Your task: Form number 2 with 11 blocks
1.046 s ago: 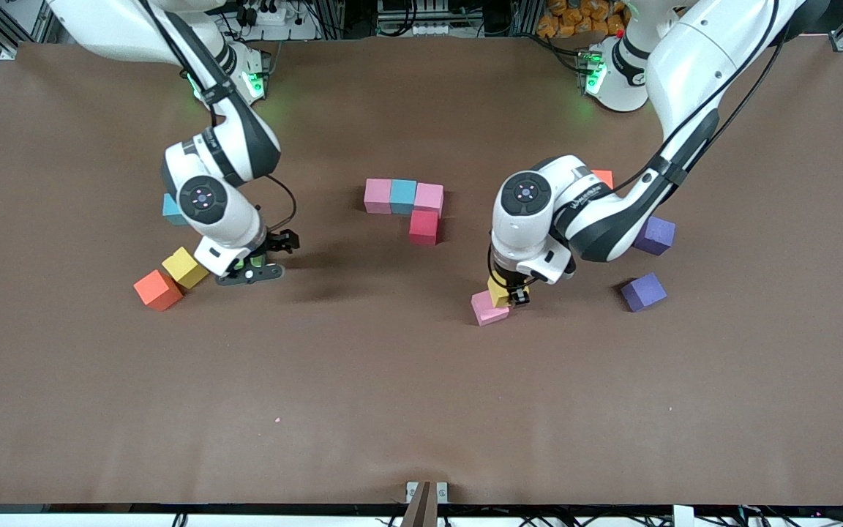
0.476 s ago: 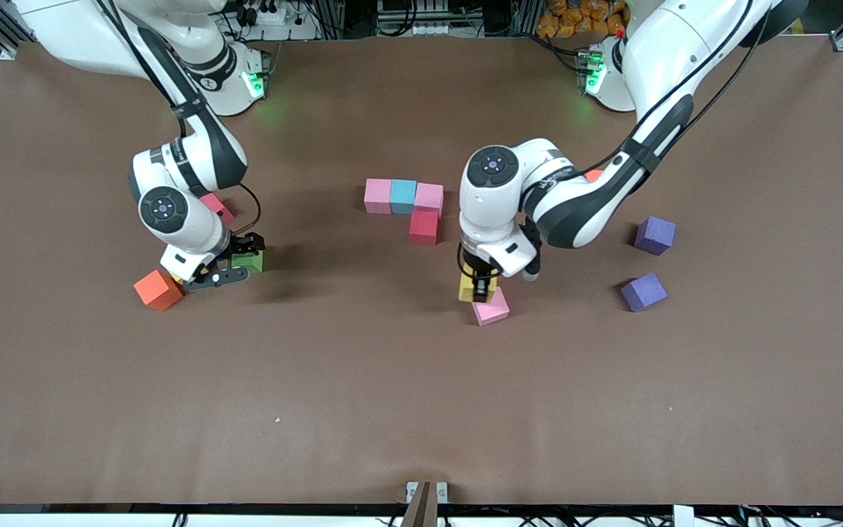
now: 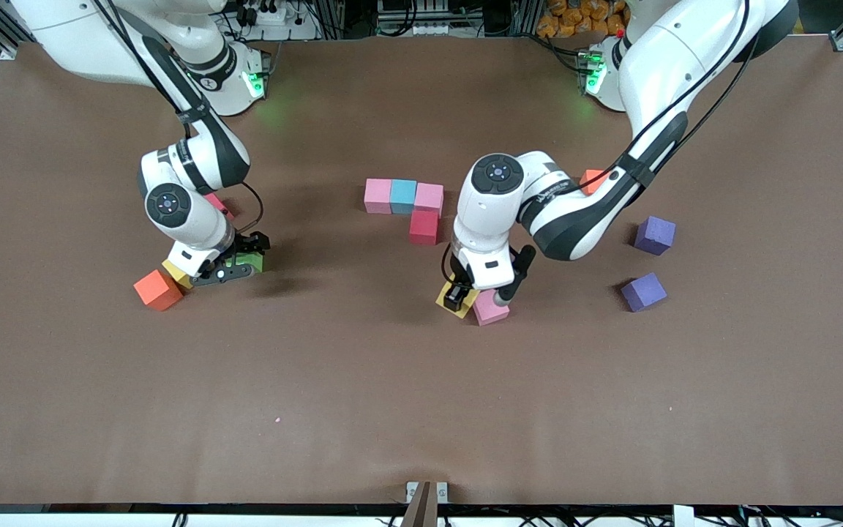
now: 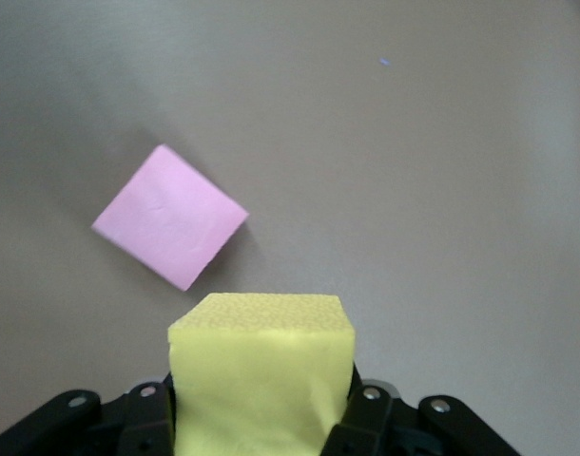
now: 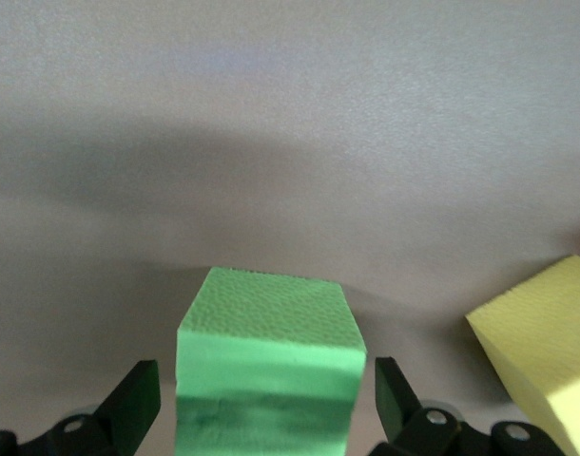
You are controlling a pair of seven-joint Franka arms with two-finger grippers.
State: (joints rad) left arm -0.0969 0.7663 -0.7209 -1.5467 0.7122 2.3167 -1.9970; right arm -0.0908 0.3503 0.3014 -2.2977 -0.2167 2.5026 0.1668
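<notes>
My right gripper's fingers are beside the green block, low over the table. My right gripper should close now. Closing now would catch the block.
My left gripper is shut on a yellow block, holding it low over the table beside a loose pink block. My right gripper is open and down at the table, its fingers on either side of a green block with a gap on each side. The started number 2 lies mid-table: a row of pink, light blue and pink blocks, with a crimson block under the last one.
Beside the right gripper lie another yellow block, an orange block and a crimson block partly hidden by the arm. Toward the left arm's end lie two purple blocks and an orange block.
The left gripper has carried the yellow block from beside the pink block toward the right arm's end and turned it. The right gripper has shifted and now straddles the green block.
</notes>
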